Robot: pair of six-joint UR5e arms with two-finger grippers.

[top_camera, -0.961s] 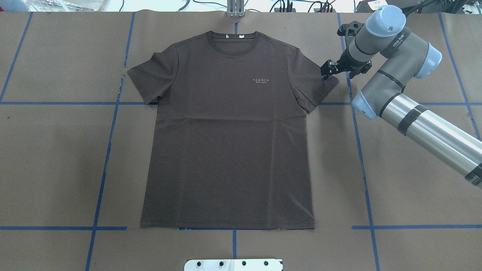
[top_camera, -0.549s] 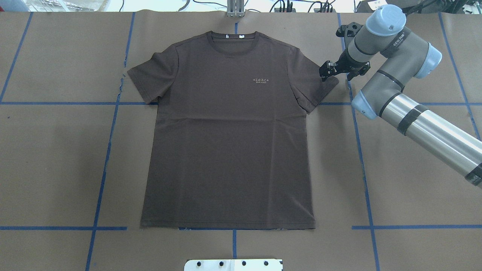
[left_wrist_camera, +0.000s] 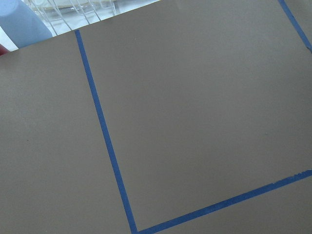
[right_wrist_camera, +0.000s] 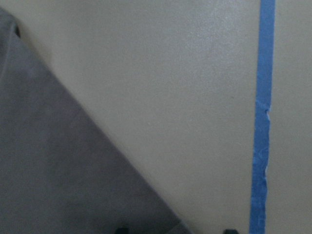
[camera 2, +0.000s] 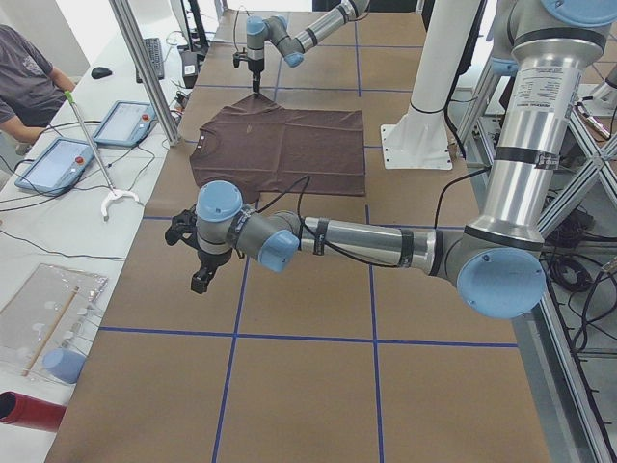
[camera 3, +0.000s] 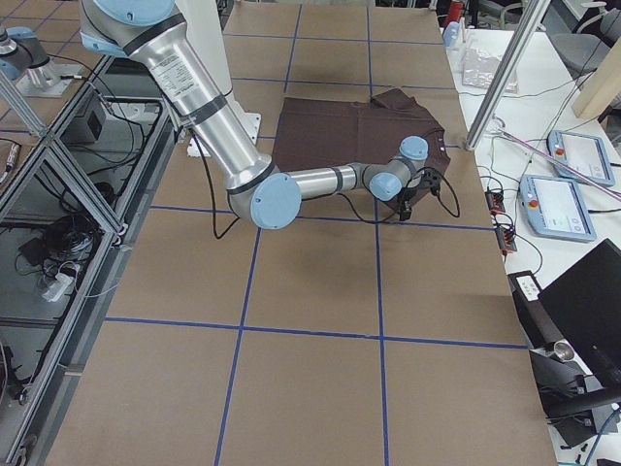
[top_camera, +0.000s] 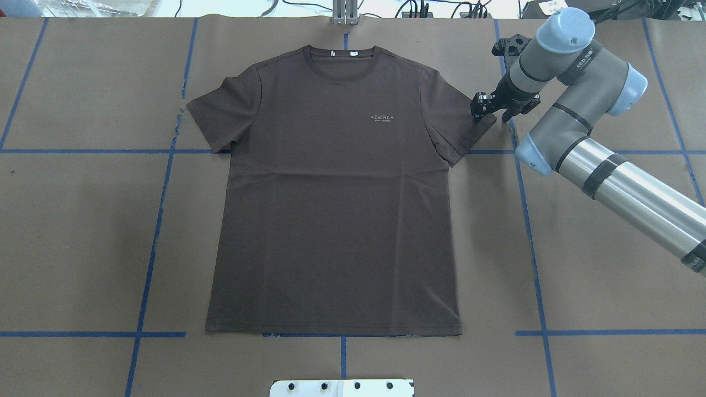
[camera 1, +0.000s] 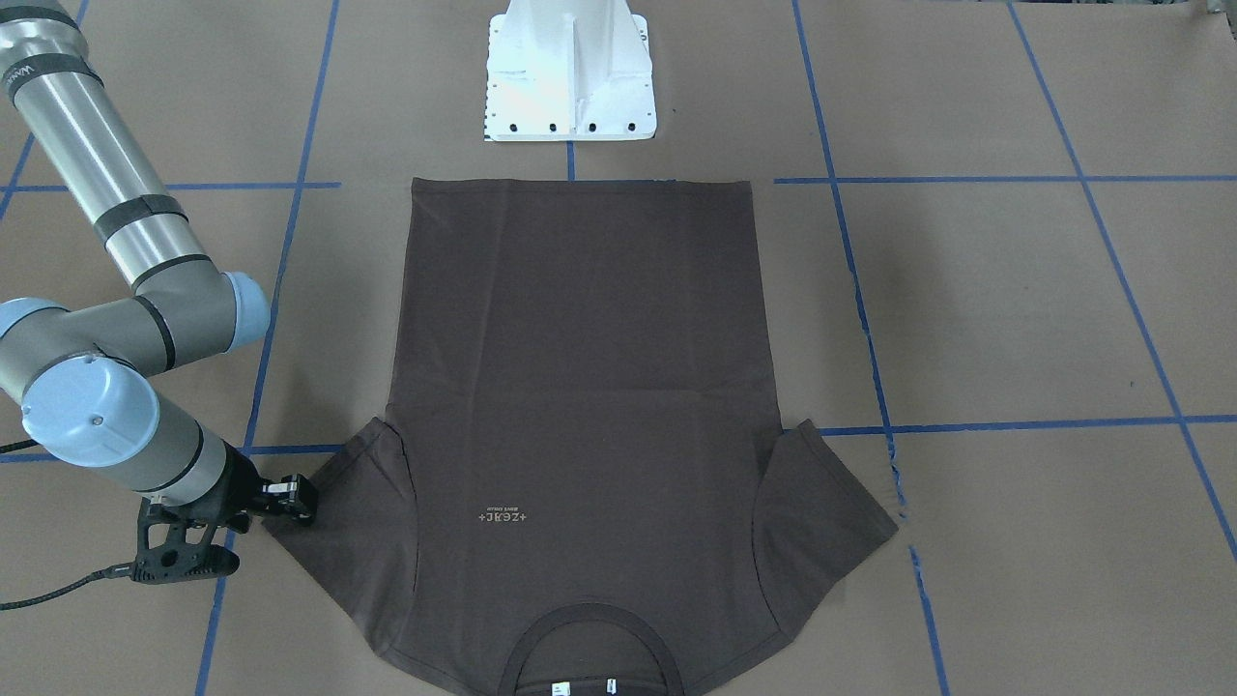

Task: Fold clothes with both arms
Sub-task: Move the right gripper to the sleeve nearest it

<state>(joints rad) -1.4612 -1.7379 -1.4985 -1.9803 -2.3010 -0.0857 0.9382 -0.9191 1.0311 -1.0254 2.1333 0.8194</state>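
Observation:
I will fold the sleeve in over the shirt's body (camera 1: 580, 464), so next I will grab the dark T-shirt by its sleeve hem (camera 1: 326, 471) with my right gripper.
The dark brown T-shirt (top_camera: 336, 193) lies flat and spread out on the brown paper, collar at the far side. It also shows in the front view (camera 1: 580, 387). My right gripper (top_camera: 485, 107) is low at the outer edge of the shirt's right sleeve, also seen from the front (camera 1: 290, 503). In the right wrist view its two fingertips stand wide apart, open, with the sleeve corner (right_wrist_camera: 63, 170) between them. My left gripper (camera 2: 201, 278) hangs over bare paper well off the shirt. It shows only in the exterior left view, so I cannot tell its state.
The white pedestal base (camera 1: 570, 72) stands at the near hem. Blue tape lines (left_wrist_camera: 105, 131) cross the brown paper. An operator (camera 2: 29, 77), tablets (camera 2: 120, 123) and a clear tray (camera 2: 48, 309) are on the side bench.
My right gripper has closed its fingers a little at the sleeve edge. The shirt has not moved.

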